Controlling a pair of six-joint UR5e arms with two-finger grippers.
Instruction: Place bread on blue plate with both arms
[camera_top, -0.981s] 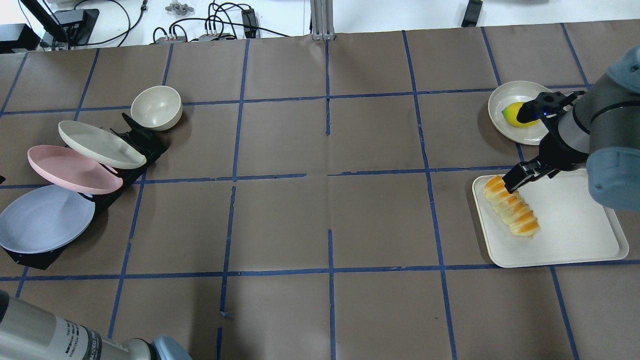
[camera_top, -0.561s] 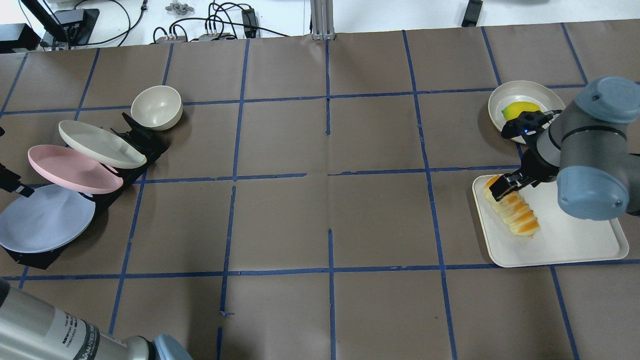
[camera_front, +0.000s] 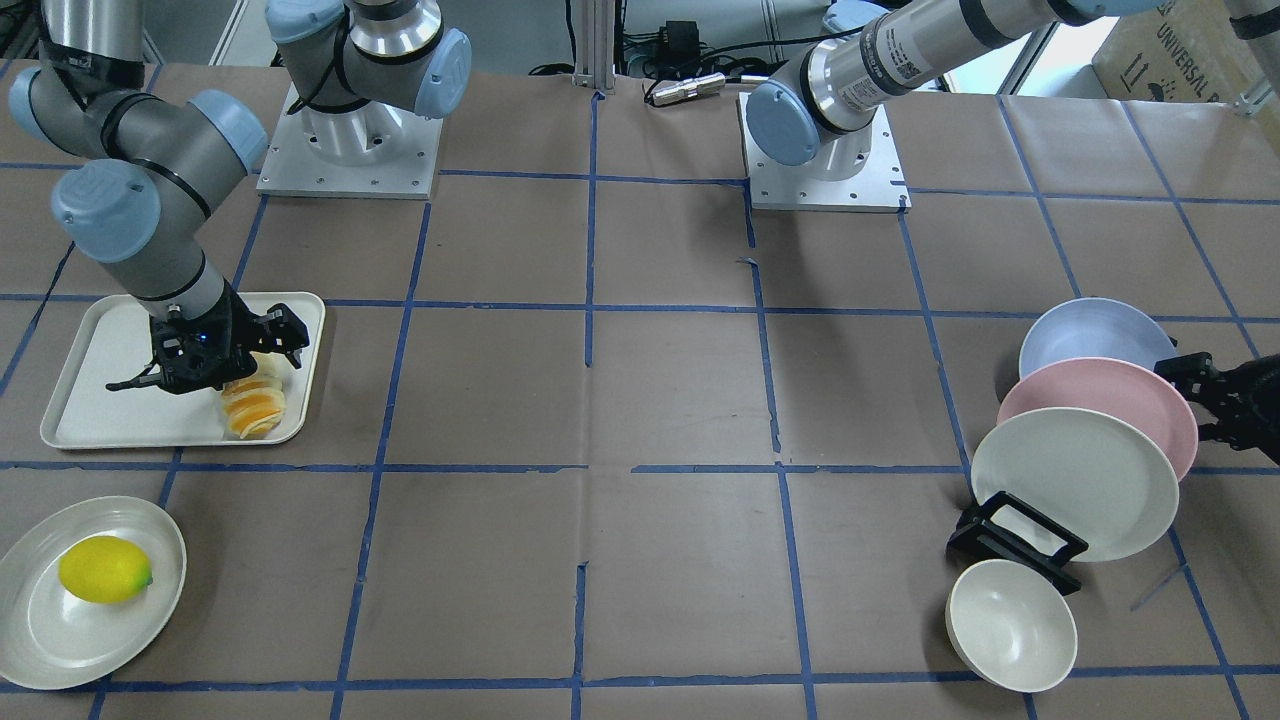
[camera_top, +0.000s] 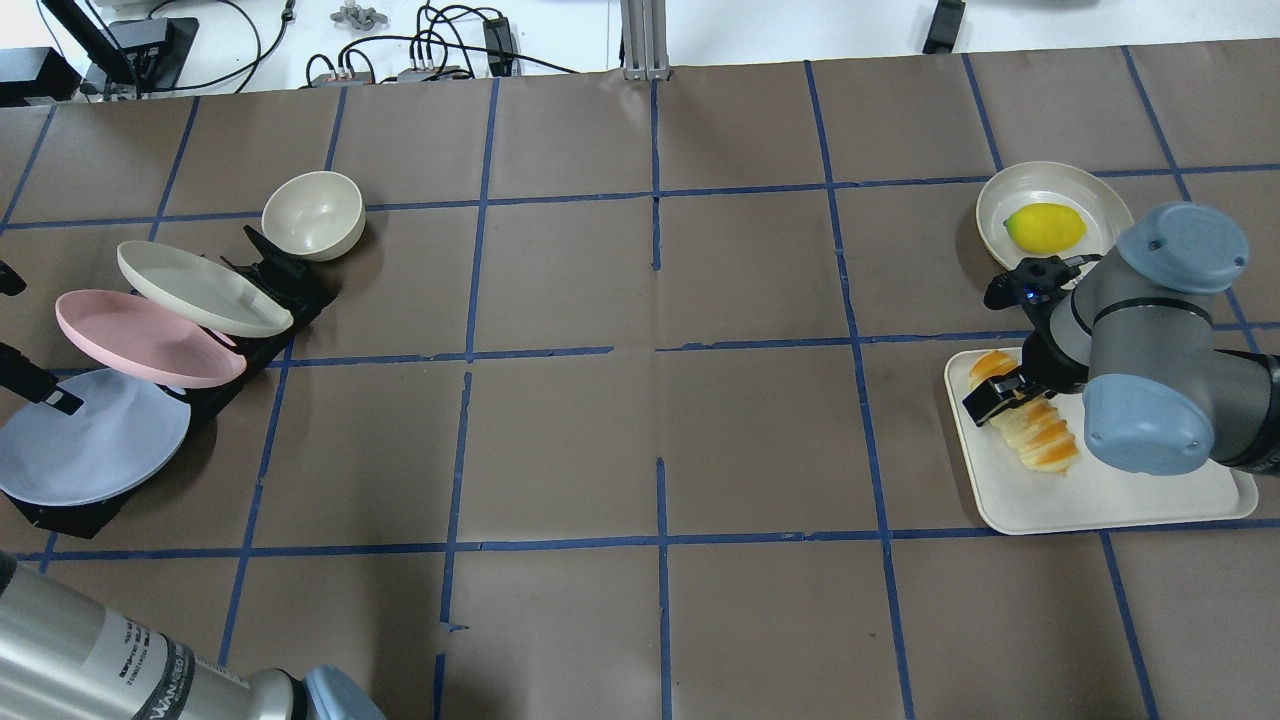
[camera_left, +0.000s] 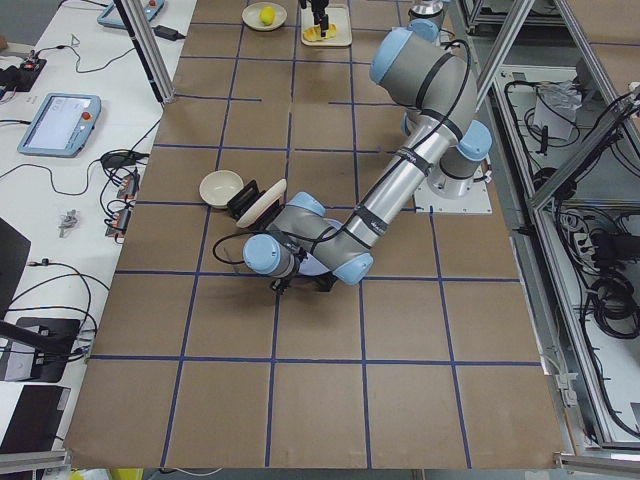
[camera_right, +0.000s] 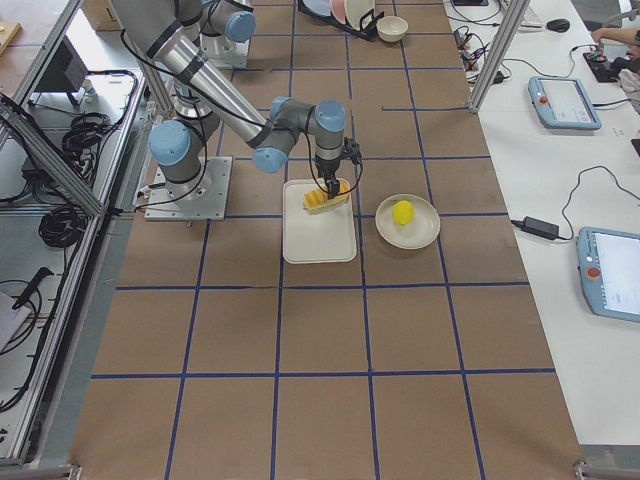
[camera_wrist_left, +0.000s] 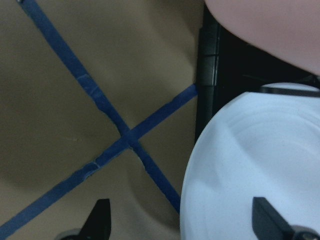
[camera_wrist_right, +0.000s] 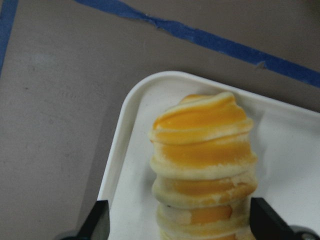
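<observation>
The blue plate has an exposed rim, and the pink plate (camera_front: 1110, 382) leans close over the blue plate's side, so my left gripper should next grab the blue plate by its exposed rim.
The bread (camera_top: 1030, 420) lies on a white tray (camera_top: 1150, 480) at the right; it also shows in the front view (camera_front: 255, 405). My right gripper (camera_top: 1000, 392) is open and low over the bread's far end. In the right wrist view its fingertips (camera_wrist_right: 100, 222) stand on either side of the bread (camera_wrist_right: 202, 160). The blue plate (camera_top: 90, 445) leans in a black rack (camera_top: 265, 285) at the left. My left gripper (camera_top: 40, 385) is open at the plate's upper edge. In the left wrist view the plate's (camera_wrist_left: 260, 165) rim lies between the fingertips (camera_wrist_left: 100, 220).
The rack also holds a pink plate (camera_top: 140, 340) and a cream plate (camera_top: 200, 290). A cream bowl (camera_top: 312, 215) stands behind it. A lemon (camera_top: 1045, 227) sits on a cream plate (camera_top: 1100, 190) beyond the tray. Blue tape lines cross the brown table.
My right gripper has moved straight down over the bread's far end. My left gripper has come into view at the blue plate's edge.
</observation>
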